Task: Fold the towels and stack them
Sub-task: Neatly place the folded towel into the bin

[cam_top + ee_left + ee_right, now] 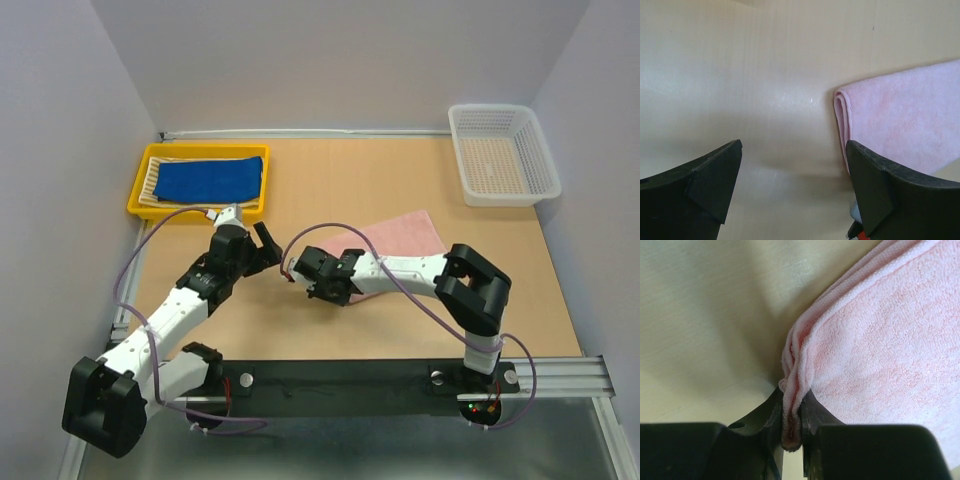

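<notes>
The left gripper next needs to pinch all layers of the pink towel's tray-side edge, so that it can stack the pink towel still folded on the blue towel [210, 180].
The pale pink towel [405, 238] lies folded on the table's middle, its layered edge showing in the left wrist view [900, 120]. My right gripper [340, 284] is shut on the towel's near left edge; the right wrist view shows the bunched layers of the pink towel [880, 350] pinched between its fingers [792, 415]. My left gripper [262, 245] is open and empty just left of the towel, over bare table [794, 150]. The royal blue towel [210, 180] lies folded on the yellow-and-cream striped towel [152, 185] in a yellow tray [197, 213].
A white mesh basket [502, 155] stands at the back right corner. Walls close in the table on the left, back and right. A black rail [340, 385] with both arm bases runs along the near edge.
</notes>
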`<state>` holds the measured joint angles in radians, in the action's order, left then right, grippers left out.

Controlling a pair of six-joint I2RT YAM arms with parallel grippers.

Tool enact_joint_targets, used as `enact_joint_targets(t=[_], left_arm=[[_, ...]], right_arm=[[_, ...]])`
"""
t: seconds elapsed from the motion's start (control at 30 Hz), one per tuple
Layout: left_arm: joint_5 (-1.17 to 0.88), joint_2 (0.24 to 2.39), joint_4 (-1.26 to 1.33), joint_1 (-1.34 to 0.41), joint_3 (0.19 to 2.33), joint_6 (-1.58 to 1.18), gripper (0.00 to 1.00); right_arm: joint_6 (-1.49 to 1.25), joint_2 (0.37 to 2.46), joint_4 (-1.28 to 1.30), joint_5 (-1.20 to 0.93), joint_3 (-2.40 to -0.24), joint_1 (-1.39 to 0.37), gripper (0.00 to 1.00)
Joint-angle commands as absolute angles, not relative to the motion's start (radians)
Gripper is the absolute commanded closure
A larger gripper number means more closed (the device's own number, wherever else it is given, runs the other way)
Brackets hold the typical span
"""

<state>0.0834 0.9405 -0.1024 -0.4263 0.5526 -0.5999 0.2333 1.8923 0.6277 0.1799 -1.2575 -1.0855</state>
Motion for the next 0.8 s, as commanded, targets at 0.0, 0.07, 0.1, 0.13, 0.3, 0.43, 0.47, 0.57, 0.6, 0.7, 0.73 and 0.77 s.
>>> enact_joint_targets(t=[0.0, 0.07, 0.1, 0.13, 0.3, 0.43, 0.47, 0.57, 0.6, 0.7, 0.73, 0.77], left_arm=[[-0.024, 0.989, -0.029, -0.43, 0.519, -0.692, 0.04], [-0.084, 1.038, -0.006, -0.431, 0.508, -0.733, 0.04], [-0.1, 1.058, 0.042, -0.434, 0.505, -0.747, 0.04], [-0.115, 1.077, 0.06, -0.437, 0.5, -0.759, 0.03], [-0.156, 1.199, 0.169, -0.495, 0.505, -0.854, 0.03], [-0.167, 1.273, 0.233, -0.525, 0.515, -0.917, 0.03], [-0.169, 1.298, 0.253, -0.531, 0.517, -0.928, 0.02], [-0.175, 1.338, 0.278, -0.545, 0.514, -0.963, 0.02], [-0.175, 1.341, 0.287, -0.545, 0.509, -0.972, 0.02], [-0.144, 1.31, 0.308, -0.543, 0.483, -1.008, 0.02], [-0.137, 1.298, 0.316, -0.545, 0.471, -1.015, 0.02], [-0.138, 1.286, 0.322, -0.543, 0.471, -1.023, 0.02]], right_arm=[[0.178, 1.859, 0.499, 0.049, -1.189, -1.072, 1.0], [0.158, 1.835, 0.463, 0.035, -1.167, -1.066, 0.99], [0.15, 1.809, 0.431, 0.032, -1.149, -1.062, 1.0], [0.144, 1.796, 0.413, 0.029, -1.14, -1.057, 0.99], [0.106, 1.73, 0.307, 0.025, -1.08, -1.054, 0.99], [0.074, 1.684, 0.236, 0.031, -1.028, -1.049, 0.99], [0.058, 1.669, 0.212, 0.032, -1.01, -1.046, 0.99], [0.035, 1.649, 0.181, 0.035, -0.985, -1.042, 1.0], [0.023, 1.629, 0.161, 0.032, -0.967, -1.039, 1.0], [0.003, 1.602, 0.129, 0.031, -0.937, -1.028, 1.0], [0.003, 1.597, 0.121, 0.028, -0.93, -1.026, 1.0], [0.003, 1.589, 0.111, 0.026, -0.922, -1.025, 1.0]])
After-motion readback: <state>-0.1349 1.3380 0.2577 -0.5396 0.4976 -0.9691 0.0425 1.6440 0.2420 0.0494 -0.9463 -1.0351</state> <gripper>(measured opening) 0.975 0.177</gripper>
